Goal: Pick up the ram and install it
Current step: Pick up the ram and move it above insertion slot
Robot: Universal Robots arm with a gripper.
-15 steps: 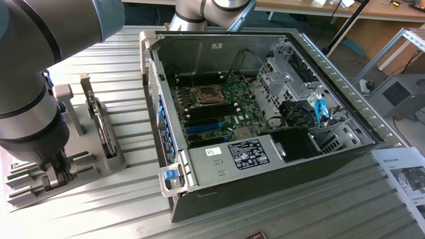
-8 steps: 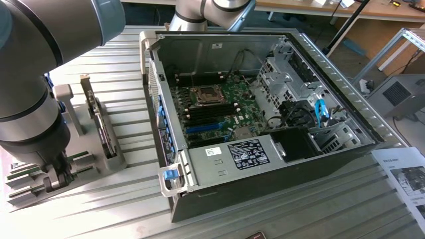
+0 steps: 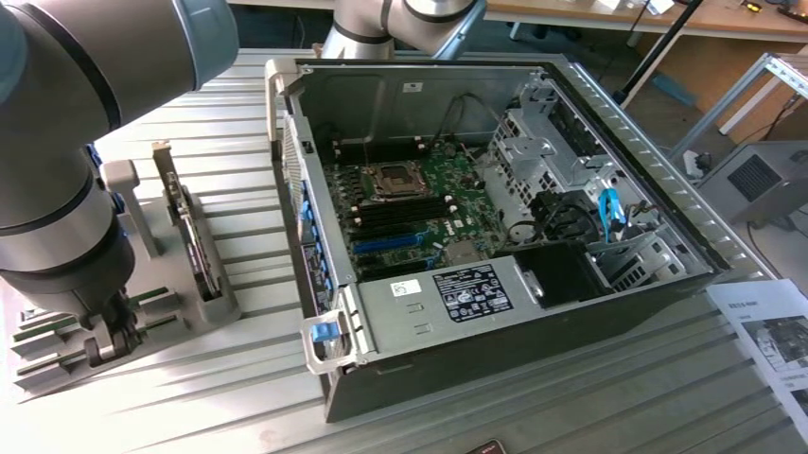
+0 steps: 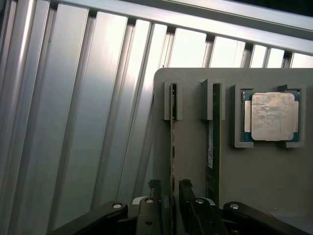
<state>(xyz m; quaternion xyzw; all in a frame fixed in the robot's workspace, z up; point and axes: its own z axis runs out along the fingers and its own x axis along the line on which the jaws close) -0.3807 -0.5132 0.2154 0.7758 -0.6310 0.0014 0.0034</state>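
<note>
My gripper grabs the ram by its bare part between the holder's posts next, since the posts hold the ram's ends.
Two green ram sticks stand on edge in a grey holder (image 4: 195, 147). One ram (image 4: 172, 142) runs straight between my fingers, the other ram (image 4: 213, 142) stands parallel beside it. My gripper (image 4: 170, 193) is open and straddles the first stick near its middle, with a small gap on each side. In the exterior view, the gripper (image 3: 108, 342) is down at the holder (image 3: 189, 307), at that view's lower left. The open computer case (image 3: 505, 312) shows the motherboard with its black memory slots (image 3: 404, 213).
A square silvery CPU chip (image 4: 271, 116) lies in its recess on the holder next to the sticks. An expansion card (image 3: 189, 227) stands upright at the holder's right side. The ribbed aluminium table (image 4: 73, 122) surrounds the holder. A paper sheet (image 3: 770, 331) lies at the exterior view's right.
</note>
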